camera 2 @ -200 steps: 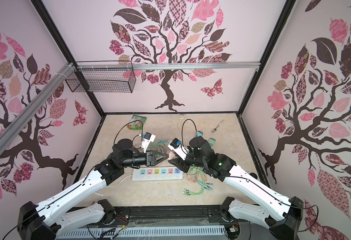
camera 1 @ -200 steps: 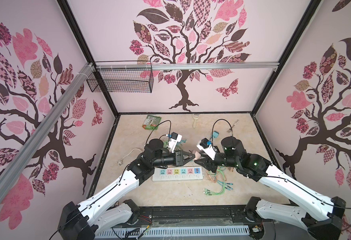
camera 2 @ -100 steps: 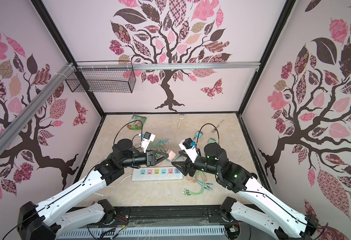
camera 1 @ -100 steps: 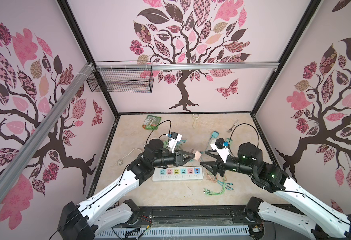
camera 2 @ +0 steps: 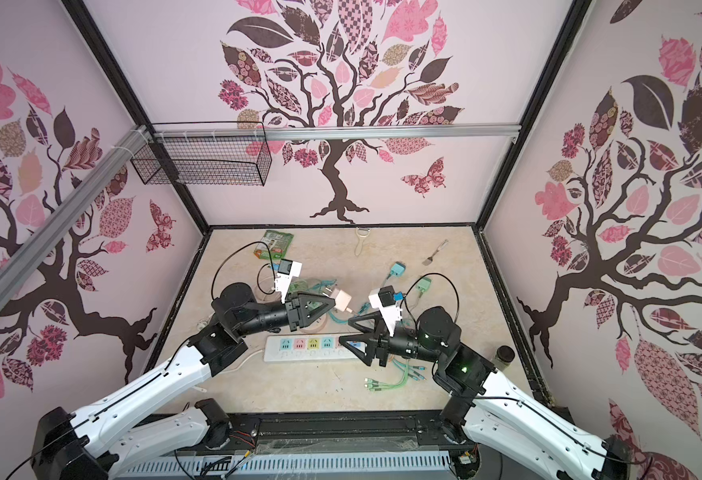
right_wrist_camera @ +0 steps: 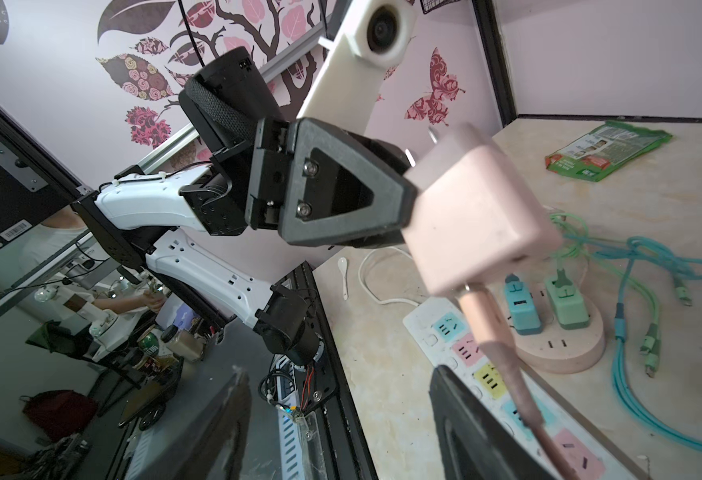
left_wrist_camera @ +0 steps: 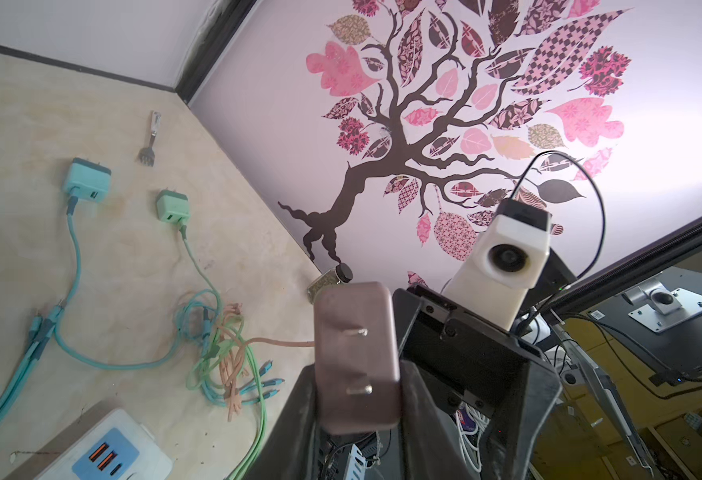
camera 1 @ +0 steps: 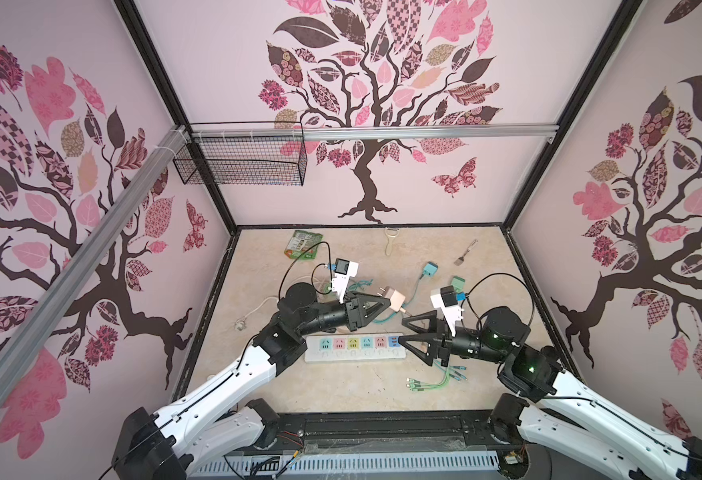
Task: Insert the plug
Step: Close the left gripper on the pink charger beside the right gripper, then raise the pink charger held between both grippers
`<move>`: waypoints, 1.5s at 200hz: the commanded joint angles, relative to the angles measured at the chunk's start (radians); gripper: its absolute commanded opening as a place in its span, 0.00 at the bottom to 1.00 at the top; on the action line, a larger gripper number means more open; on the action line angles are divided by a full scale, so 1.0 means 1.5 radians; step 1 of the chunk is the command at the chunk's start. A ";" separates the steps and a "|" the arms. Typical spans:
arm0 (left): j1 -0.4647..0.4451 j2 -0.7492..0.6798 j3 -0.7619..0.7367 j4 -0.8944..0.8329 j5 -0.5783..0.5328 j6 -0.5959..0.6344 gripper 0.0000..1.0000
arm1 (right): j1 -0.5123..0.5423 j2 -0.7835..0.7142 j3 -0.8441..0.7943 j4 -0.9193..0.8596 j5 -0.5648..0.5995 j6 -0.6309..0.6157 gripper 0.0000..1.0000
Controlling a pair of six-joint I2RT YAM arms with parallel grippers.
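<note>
The pink plug's pins should stay free so that it can be inserted, so the robot's right gripper will next grab the plug's body at the cable end.
A pale pink plug (camera 1: 395, 298) with two metal prongs hangs in the air behind the white power strip (camera 1: 355, 348), with my left gripper (camera 1: 384, 305) shut on it. In the left wrist view the plug (left_wrist_camera: 355, 357) sits between the two fingers with its prongs facing the camera. A pink cable (right_wrist_camera: 495, 332) hangs from the plug (right_wrist_camera: 478, 208) down over the strip (right_wrist_camera: 457, 349). My right gripper (camera 1: 402, 331) stands open and empty over the strip's right end, a little in front of the plug. Both top views show the strip (camera 2: 299, 349), with several coloured sockets.
A teal plug (camera 1: 429, 269) and a green plug (camera 1: 457, 282) lie behind the right arm, their cables (camera 1: 432, 380) tangled by the strip. A round socket hub (right_wrist_camera: 561, 349) holds two plugs. At the back lie a fork (camera 1: 465, 253), a peeler (camera 1: 391, 241) and a green packet (camera 1: 303, 244).
My right gripper has opened and pulled back to the right, away from the plug. The left gripper has kept the plug and hardly moved.
</note>
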 commanded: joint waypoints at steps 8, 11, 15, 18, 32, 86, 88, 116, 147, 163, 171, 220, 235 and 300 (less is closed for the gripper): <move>0.001 -0.022 -0.038 0.140 -0.001 -0.025 0.00 | 0.004 -0.008 -0.039 0.171 -0.022 0.078 0.71; 0.001 -0.024 -0.041 0.151 -0.002 -0.029 0.00 | 0.004 -0.007 -0.044 0.186 -0.021 0.082 0.71; 0.001 -0.026 -0.046 0.164 -0.004 -0.033 0.00 | 0.003 -0.006 -0.051 0.204 -0.019 0.087 0.71; 0.001 -0.028 -0.049 0.174 -0.005 -0.036 0.00 | 0.003 -0.004 -0.057 0.218 -0.018 0.091 0.71; 0.001 -0.036 -0.065 0.212 -0.014 -0.049 0.00 | 0.004 0.004 -0.073 0.272 -0.013 0.105 0.71; -0.005 -0.047 -0.093 0.276 -0.021 -0.056 0.00 | 0.004 0.064 -0.076 0.381 -0.002 0.127 0.69; -0.006 -0.047 -0.094 0.278 -0.021 -0.056 0.00 | 0.004 0.067 -0.076 0.385 -0.002 0.128 0.69; -0.027 -0.045 -0.104 0.306 -0.030 -0.045 0.00 | 0.003 0.090 -0.071 0.428 0.003 0.141 0.67; -0.054 -0.046 -0.105 0.311 -0.037 -0.025 0.00 | 0.004 0.095 -0.071 0.457 0.023 0.146 0.65; -0.060 -0.045 -0.110 0.326 -0.038 -0.025 0.00 | 0.003 0.095 -0.070 0.473 0.029 0.150 0.62; -0.061 -0.045 -0.113 0.335 -0.039 -0.025 0.00 | 0.003 0.095 -0.070 0.481 0.033 0.153 0.61; -0.071 -0.043 -0.126 0.363 -0.042 -0.019 0.00 | 0.003 0.110 -0.060 0.527 0.043 0.172 0.53; -0.080 -0.042 -0.126 0.363 -0.045 -0.009 0.00 | 0.003 0.118 -0.055 0.542 0.039 0.179 0.50; -0.106 -0.048 -0.136 0.364 -0.065 0.033 0.00 | 0.004 0.134 -0.039 0.580 0.032 0.196 0.39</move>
